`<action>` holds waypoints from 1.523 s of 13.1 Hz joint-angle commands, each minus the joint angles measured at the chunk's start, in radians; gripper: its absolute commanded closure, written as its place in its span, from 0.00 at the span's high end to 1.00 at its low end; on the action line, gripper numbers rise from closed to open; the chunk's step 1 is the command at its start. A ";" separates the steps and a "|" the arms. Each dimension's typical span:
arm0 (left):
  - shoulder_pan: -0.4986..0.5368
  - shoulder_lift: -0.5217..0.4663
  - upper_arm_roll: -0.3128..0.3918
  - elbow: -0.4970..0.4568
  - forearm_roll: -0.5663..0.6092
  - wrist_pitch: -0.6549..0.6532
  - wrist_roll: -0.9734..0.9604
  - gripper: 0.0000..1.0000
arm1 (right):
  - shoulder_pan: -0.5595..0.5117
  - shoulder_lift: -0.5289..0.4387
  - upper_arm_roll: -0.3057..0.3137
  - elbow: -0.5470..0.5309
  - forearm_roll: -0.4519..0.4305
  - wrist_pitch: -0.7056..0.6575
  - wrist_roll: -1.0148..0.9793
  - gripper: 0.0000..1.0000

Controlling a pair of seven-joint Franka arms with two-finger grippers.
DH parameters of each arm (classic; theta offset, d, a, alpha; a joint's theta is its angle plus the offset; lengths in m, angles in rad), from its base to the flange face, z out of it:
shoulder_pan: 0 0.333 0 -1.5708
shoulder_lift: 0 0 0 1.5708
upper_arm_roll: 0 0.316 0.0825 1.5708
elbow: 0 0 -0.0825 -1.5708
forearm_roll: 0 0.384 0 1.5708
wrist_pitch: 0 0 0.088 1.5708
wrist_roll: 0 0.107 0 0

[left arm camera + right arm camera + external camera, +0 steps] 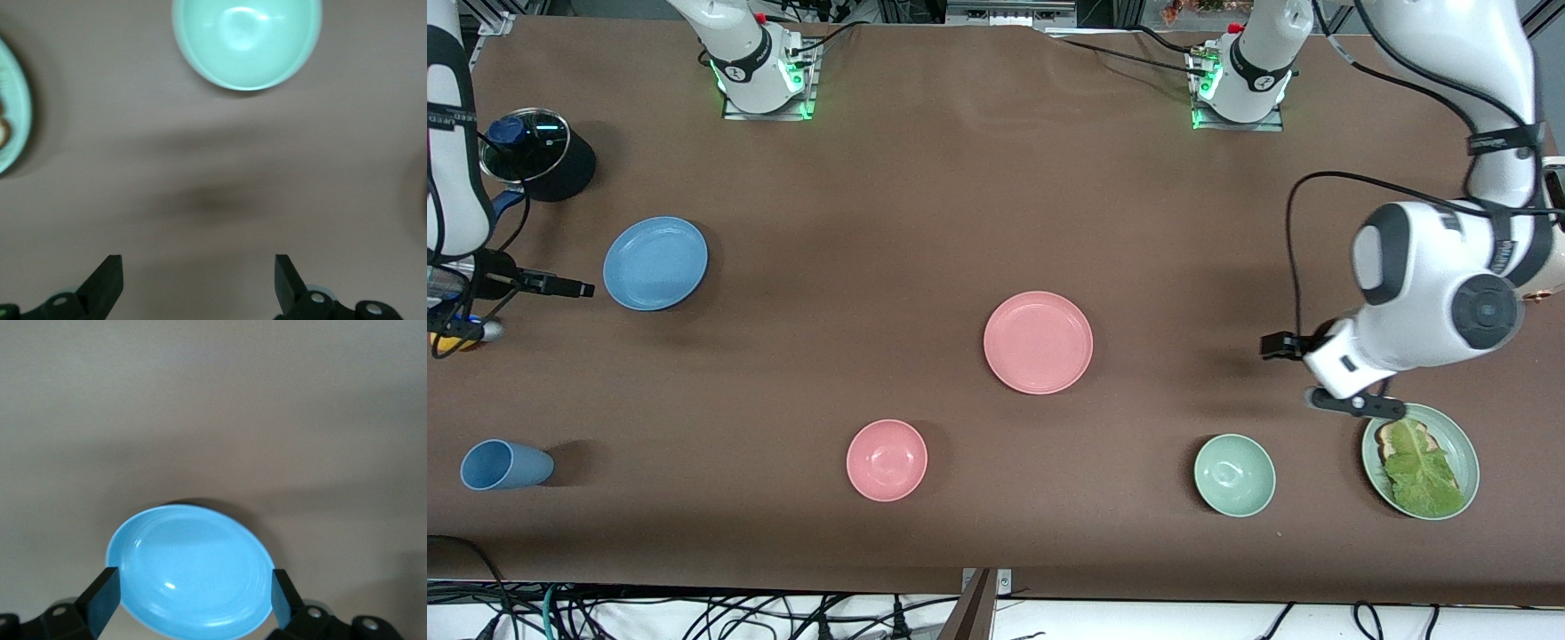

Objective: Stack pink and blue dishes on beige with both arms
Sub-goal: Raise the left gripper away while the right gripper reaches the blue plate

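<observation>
The blue plate should go onto the pink one, so my right gripper should next grab the blue plate by its rim (615,288) (193,636).
The blue plate (655,263) lies flat toward the right arm's end of the table. My right gripper (585,289) is open just short of its rim. In the right wrist view its two fingers (100,597) frame the blue plate (190,570) without holding it. The pink plate (1038,342) lies near the middle of the table. My left gripper (1354,404) hangs open and empty over bare cloth between the pink plate and a green plate; its fingers (107,283) hold nothing. No beige plate is in view.
Along the edge nearest the front camera stand a blue cup (505,465), a pink bowl (887,460), a mint-green bowl (1234,475) (247,40) and a green plate with bread and lettuce (1449,436). A black pot with a glass lid (538,156) sits beside the right arm.
</observation>
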 commanded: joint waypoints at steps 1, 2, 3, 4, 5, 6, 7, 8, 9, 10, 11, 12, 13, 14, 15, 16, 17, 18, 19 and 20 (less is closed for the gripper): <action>0.072 -0.007 -0.022 0.011 0.014 -0.023 0.019 1.00 | -0.053 0.002 0.007 -0.099 0.075 0.124 -0.151 1.00; 0.113 -0.008 -0.043 0.010 0.017 -0.025 0.019 1.00 | -0.069 0.021 0.005 -0.101 0.100 0.136 -0.183 1.00; 0.164 -0.012 -0.084 0.010 0.023 -0.025 0.018 1.00 | -0.081 0.030 0.007 -0.104 0.106 0.140 -0.206 1.00; 0.208 -0.033 -0.133 0.005 0.024 -0.032 0.015 1.00 | -0.089 0.054 0.007 -0.101 0.106 0.145 -0.208 1.00; 0.239 -0.053 -0.164 0.005 0.024 -0.058 0.012 1.00 | -0.102 0.079 0.007 -0.099 0.118 0.162 -0.223 1.00; 0.251 -0.071 -0.181 0.005 0.024 -0.083 0.007 1.00 | -0.109 0.088 0.007 -0.099 0.141 0.172 -0.275 1.00; 0.262 -0.091 -0.184 0.005 0.026 -0.103 0.007 1.00 | -0.119 0.093 0.007 -0.099 0.173 0.168 -0.315 0.99; 0.271 -0.111 -0.186 0.005 0.026 -0.124 0.007 1.00 | -0.127 0.113 0.007 -0.099 0.192 0.160 -0.334 0.99; 0.282 -0.133 -0.187 0.005 0.026 -0.146 0.007 1.00 | -0.138 0.117 0.008 -0.099 0.198 0.159 -0.351 0.97; 0.293 -0.156 -0.203 0.005 0.026 -0.170 0.006 1.00 | -0.142 0.117 0.011 -0.099 0.200 0.148 -0.360 0.91; 0.302 -0.175 -0.209 0.005 0.041 -0.195 -0.002 1.00 | -0.141 0.113 0.011 -0.098 0.200 0.133 -0.360 0.86; 0.304 -0.203 -0.233 0.005 0.079 -0.213 -0.041 1.00 | -0.142 0.114 0.011 -0.096 0.201 0.122 -0.361 0.80; 0.323 -0.240 -0.276 0.005 0.112 -0.239 -0.103 1.00 | -0.142 0.114 0.011 -0.096 0.200 0.107 -0.368 0.74; 0.340 -0.275 -0.317 0.007 0.130 -0.279 -0.149 1.00 | -0.141 0.114 0.013 -0.096 0.201 0.103 -0.384 0.71; 0.348 -0.307 -0.334 0.007 0.142 -0.302 -0.158 1.00 | -0.141 0.116 0.013 -0.095 0.200 0.102 -0.394 0.70; 0.347 -0.343 -0.338 0.007 0.143 -0.324 -0.160 1.00 | -0.142 0.117 0.013 -0.095 0.200 0.102 -0.409 0.70; 0.347 -0.370 -0.341 0.008 0.143 -0.333 -0.162 1.00 | -0.141 0.117 0.013 -0.095 0.200 0.102 -0.430 0.66; 0.348 -0.386 -0.353 0.008 0.144 -0.336 -0.160 1.00 | -0.139 0.117 0.013 -0.095 0.200 0.102 -0.435 0.64; 0.350 -0.403 -0.355 0.008 0.147 -0.368 -0.162 1.00 | -0.142 0.119 0.013 -0.095 0.200 0.099 -0.437 0.60; 0.356 -0.426 -0.353 0.008 0.144 -0.406 -0.160 1.00 | -0.142 0.119 0.013 -0.095 0.200 0.099 -0.452 0.57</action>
